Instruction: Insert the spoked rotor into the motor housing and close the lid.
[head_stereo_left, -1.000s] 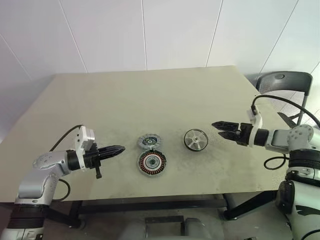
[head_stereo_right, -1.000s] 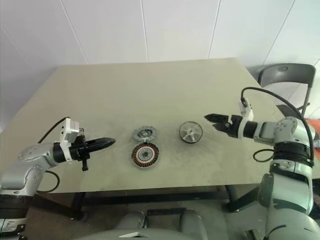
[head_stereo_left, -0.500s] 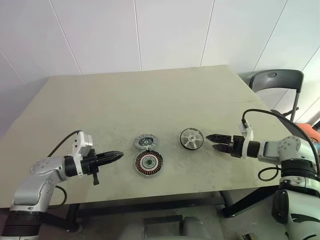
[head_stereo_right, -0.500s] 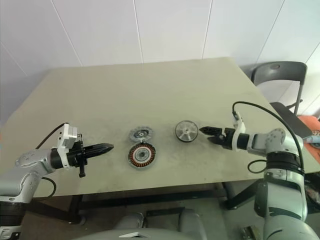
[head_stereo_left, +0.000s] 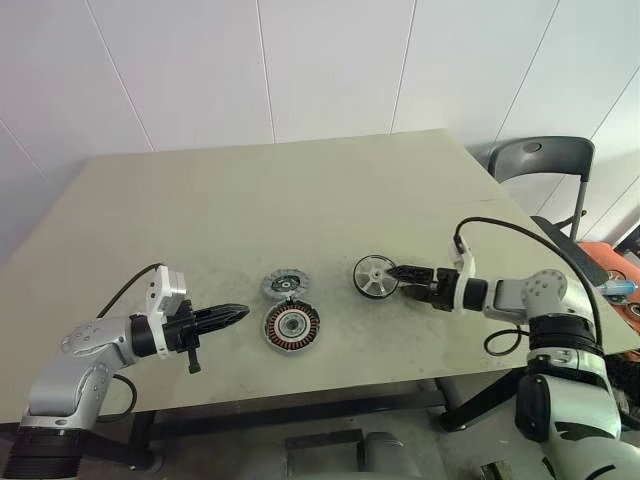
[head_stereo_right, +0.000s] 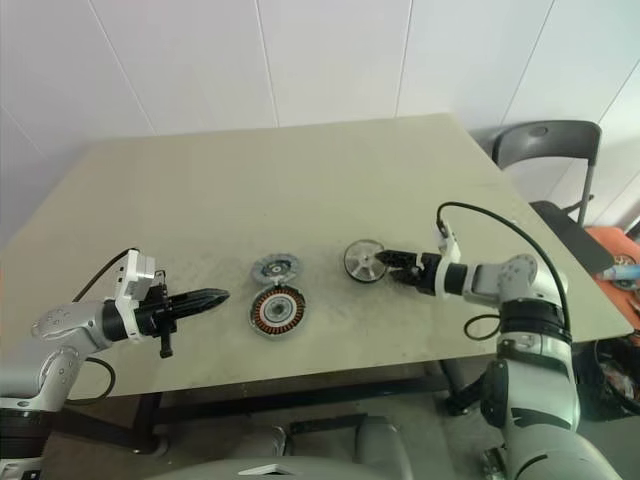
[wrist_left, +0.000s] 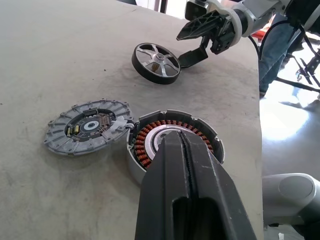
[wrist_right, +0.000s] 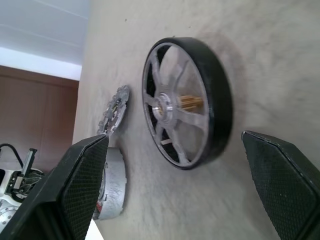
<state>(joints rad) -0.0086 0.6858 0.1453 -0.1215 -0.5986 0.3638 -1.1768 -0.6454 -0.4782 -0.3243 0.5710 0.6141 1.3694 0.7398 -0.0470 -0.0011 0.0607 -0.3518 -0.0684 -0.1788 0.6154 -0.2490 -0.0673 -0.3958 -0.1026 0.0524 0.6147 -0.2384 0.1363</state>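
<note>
My fingers reach past the spoked rotor's (head_stereo_left: 374, 276) near rim, one on either side, and closing now would catch the rotor, so it is time for my right gripper to close on it.
The spoked rotor (head_stereo_left: 374, 276), a black ring with silvery spokes, lies tilted on the table right of centre. My right gripper (head_stereo_left: 405, 278) is open at the rotor's right edge. In the right wrist view its fingers (wrist_right: 82, 175) stand wide apart with the rotor (wrist_right: 187, 102) just ahead of them. The motor housing (head_stereo_left: 291, 326) with copper windings sits near the front. The grey ribbed lid (head_stereo_left: 282, 287) lies right behind the housing, touching its rim. My left gripper (head_stereo_left: 235, 314) is shut and empty, hovering left of the housing (wrist_left: 150, 140) and pointing at it.
The beige table (head_stereo_left: 250, 200) has its front edge close below the housing. A dark chair (head_stereo_left: 540, 160) stands past the table's far right corner. A black cable loops over my right forearm (head_stereo_left: 500, 240).
My right gripper has moved left and down, from well right of the rotor to its edge, staying open. The left gripper has kept still. The camera view has shifted.
</note>
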